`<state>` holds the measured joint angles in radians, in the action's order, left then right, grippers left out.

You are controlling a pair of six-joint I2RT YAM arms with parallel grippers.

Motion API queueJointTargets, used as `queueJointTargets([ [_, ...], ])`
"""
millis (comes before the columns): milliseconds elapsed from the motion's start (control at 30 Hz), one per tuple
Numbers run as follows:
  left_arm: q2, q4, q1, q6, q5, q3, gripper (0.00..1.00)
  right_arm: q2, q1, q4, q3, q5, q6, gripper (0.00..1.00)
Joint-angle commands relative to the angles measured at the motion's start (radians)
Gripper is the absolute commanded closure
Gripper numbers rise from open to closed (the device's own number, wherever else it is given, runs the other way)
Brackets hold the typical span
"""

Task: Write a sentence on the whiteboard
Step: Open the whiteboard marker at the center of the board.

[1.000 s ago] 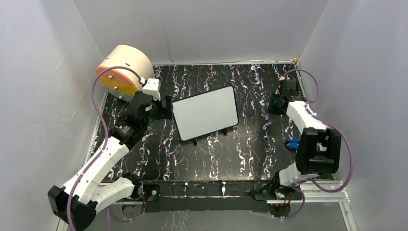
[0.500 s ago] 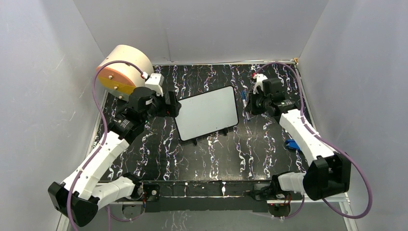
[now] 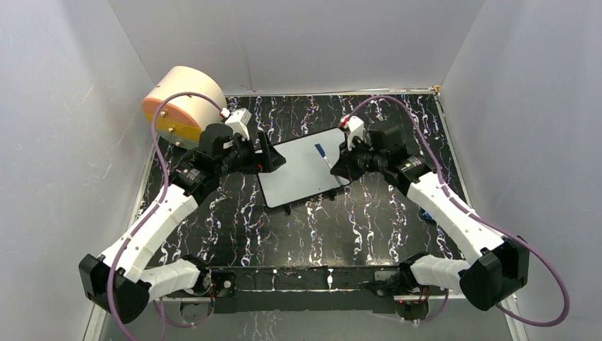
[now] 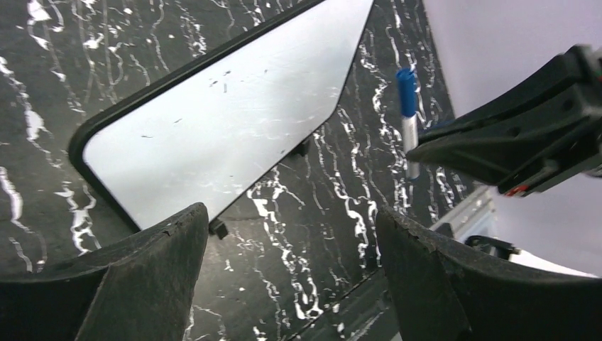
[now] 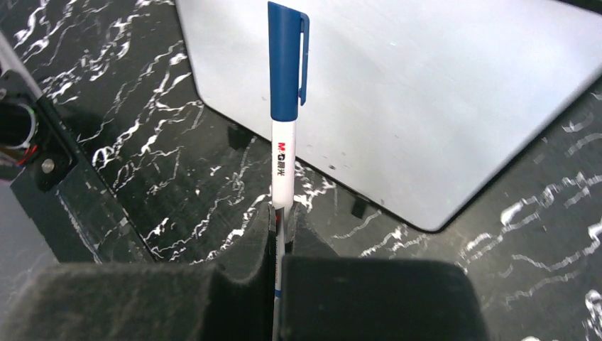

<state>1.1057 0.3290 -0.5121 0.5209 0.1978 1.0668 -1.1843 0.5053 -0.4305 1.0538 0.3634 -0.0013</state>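
Observation:
There is still a gap between my left fingers and the cap, so it isn't time to close yet. My left gripper should first move toward the marker's blue cap.
The whiteboard [image 3: 302, 172] [image 4: 227, 121] [image 5: 426, 92] lies tilted in the middle of the black marbled table, its pale face bare apart from a few faint specks. No sentence shows on it. My right gripper [image 3: 339, 165] [image 5: 282, 213] is shut on a white marker [image 3: 321, 153] [image 4: 407, 106] [image 5: 287, 85] whose blue cap is on. The capped end points out over the board's right part. My left gripper [image 3: 273, 158] [image 4: 291, 220] hangs open and empty just over the board's left edge.
A cream-and-orange drum [image 3: 181, 103] stands at the back left corner, close behind the left arm. White walls close in the table on three sides. A metal rail [image 3: 312, 280] runs along the near edge between the arm bases.
The right arm swung from the table's right edge leftwards to the whiteboard, carrying the marker. The left gripper moved right, from beside the drum to the board's left edge.

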Motion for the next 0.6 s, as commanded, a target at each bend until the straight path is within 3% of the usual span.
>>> queueJointTargets([
  [0, 0.008, -0.054, 0.007, 0.126, 0.074, 0.006, 0.17, -0.006, 0.086, 0.102, 0.011, 0.014, -0.055, 1.00],
  [267, 0.040, -0.111, 0.007, 0.303, 0.101, -0.017, 0.18, -0.058, 0.247, 0.160, 0.027, -0.106, -0.086, 1.00],
  [567, 0.074, -0.135, 0.007, 0.349, 0.134, -0.043, 0.31, -0.088, 0.364, 0.208, 0.038, -0.220, -0.103, 1.00],
])
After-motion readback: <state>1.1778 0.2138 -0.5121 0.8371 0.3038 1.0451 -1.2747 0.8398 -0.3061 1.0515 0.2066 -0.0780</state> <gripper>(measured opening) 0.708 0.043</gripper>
